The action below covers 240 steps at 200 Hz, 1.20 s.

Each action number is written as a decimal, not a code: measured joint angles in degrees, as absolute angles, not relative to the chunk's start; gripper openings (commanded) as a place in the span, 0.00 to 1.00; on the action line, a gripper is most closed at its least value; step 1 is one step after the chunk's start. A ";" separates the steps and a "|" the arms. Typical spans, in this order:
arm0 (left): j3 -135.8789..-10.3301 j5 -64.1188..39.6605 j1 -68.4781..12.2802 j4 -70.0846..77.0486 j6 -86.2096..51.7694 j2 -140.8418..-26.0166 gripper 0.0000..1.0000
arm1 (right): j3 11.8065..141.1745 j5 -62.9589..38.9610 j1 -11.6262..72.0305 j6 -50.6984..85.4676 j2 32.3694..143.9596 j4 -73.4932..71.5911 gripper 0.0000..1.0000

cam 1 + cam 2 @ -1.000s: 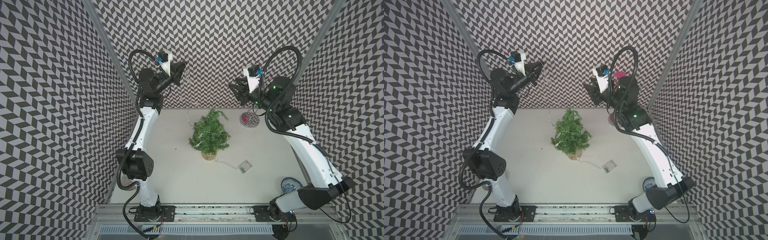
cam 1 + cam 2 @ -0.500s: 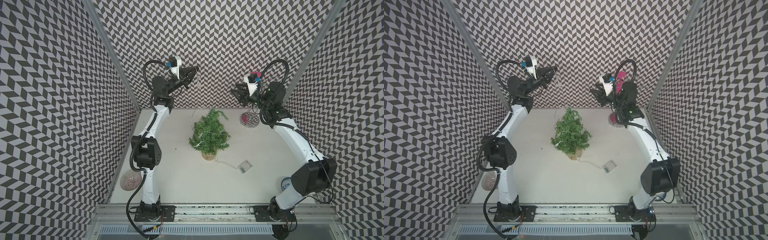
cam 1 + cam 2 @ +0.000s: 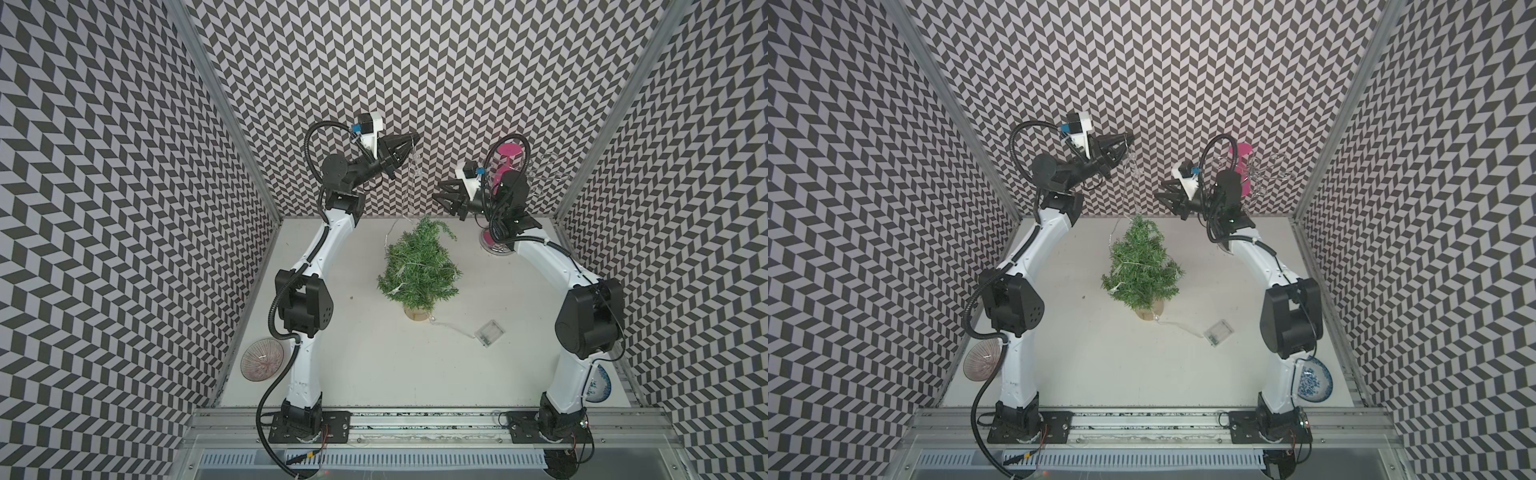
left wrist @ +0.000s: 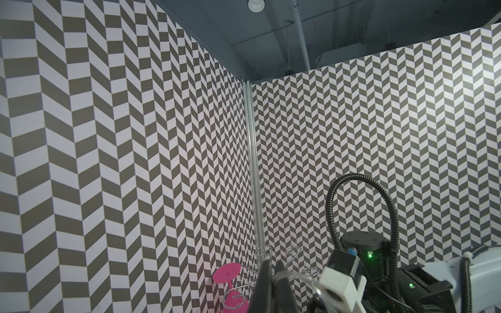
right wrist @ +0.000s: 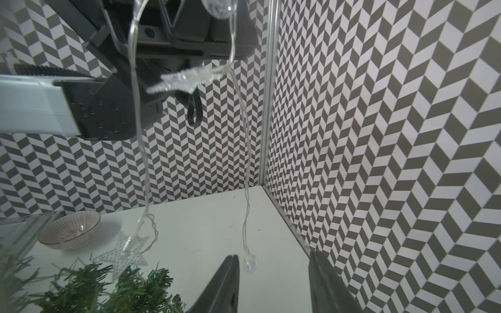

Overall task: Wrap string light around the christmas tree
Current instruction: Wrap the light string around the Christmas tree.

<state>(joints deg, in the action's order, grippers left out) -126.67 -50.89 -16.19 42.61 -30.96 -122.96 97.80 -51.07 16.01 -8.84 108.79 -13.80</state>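
Note:
My right gripper takes hold of the string light by its dangling part near its round bulb [image 5: 250, 263] next, to carry it around the christmas tree.
The christmas tree [image 3: 417, 270] [image 3: 1140, 266] stands mid-table in its tan base. The string light [image 3: 409, 187] hangs from my left gripper [image 3: 409, 139] [image 3: 1128, 141], raised high at the back and shut on its wire. The wire drops to the treetop, crosses the branches and runs on to the clear battery box [image 3: 489, 332] [image 3: 1217, 332] on the table. In the left wrist view the left gripper [image 4: 273, 273] pinches the wire. My right gripper [image 3: 439, 200] [image 3: 1162, 200] is open beside the hanging strand. In the right wrist view a round bulb [image 5: 250, 263] dangles between the open right gripper [image 5: 273, 271] fingers, close to one of them.
A silver wire stand with a pink glass [image 3: 509, 162] [image 4: 230, 287] sits at the back right, behind the right arm. A ribbed bowl [image 3: 262, 359] [image 5: 69, 230] lies front left and a blue-patterned plate [image 3: 1314, 380] front right. Clear star ornaments [image 5: 124, 254] hang on the string.
My left gripper has moved right, toward the middle, carrying the string. My right gripper has come left and lower toward the hanging strand. Both elbows have dropped.

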 measured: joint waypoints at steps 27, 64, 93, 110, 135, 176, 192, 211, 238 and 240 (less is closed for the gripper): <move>-126.69 -50.92 -17.17 42.48 -30.98 -123.07 0.02 | 101.34 -52.75 17.23 -9.15 109.82 -13.74 0.45; -126.67 -51.48 -18.52 42.19 -30.98 -123.15 0.02 | 105.03 -52.31 18.28 -8.78 110.69 -15.42 0.44; -126.67 -52.01 -19.27 42.13 -30.98 -123.15 0.03 | 107.33 -52.27 18.63 -8.23 112.29 -16.29 0.34; -126.67 -52.27 -19.53 42.13 -31.03 -123.15 0.03 | 108.47 -51.72 18.68 -8.34 113.14 -16.12 0.28; -126.67 -52.34 -19.66 42.09 -31.05 -123.15 0.03 | 108.62 -50.02 18.70 -9.15 113.23 -14.98 0.24; -126.67 -52.36 -19.75 42.13 -31.62 -123.15 0.03 | 108.64 -48.56 18.70 -9.63 113.25 -14.15 0.28; -126.67 -52.36 -19.75 42.17 -31.83 -123.15 0.03 | 108.84 -48.34 18.70 -9.61 113.40 -14.09 0.28; -126.67 -52.36 -19.75 42.22 -32.12 -123.13 0.03 | 109.03 -48.14 18.70 -9.58 113.67 -14.06 0.29; -126.67 -52.36 -19.75 42.28 -32.51 -122.98 0.03 | 109.01 -47.64 18.70 -9.63 113.91 -13.65 0.29; -126.67 -52.36 -19.75 42.30 -32.51 -122.96 0.03 | 109.01 -47.59 18.70 -9.63 113.95 -13.67 0.29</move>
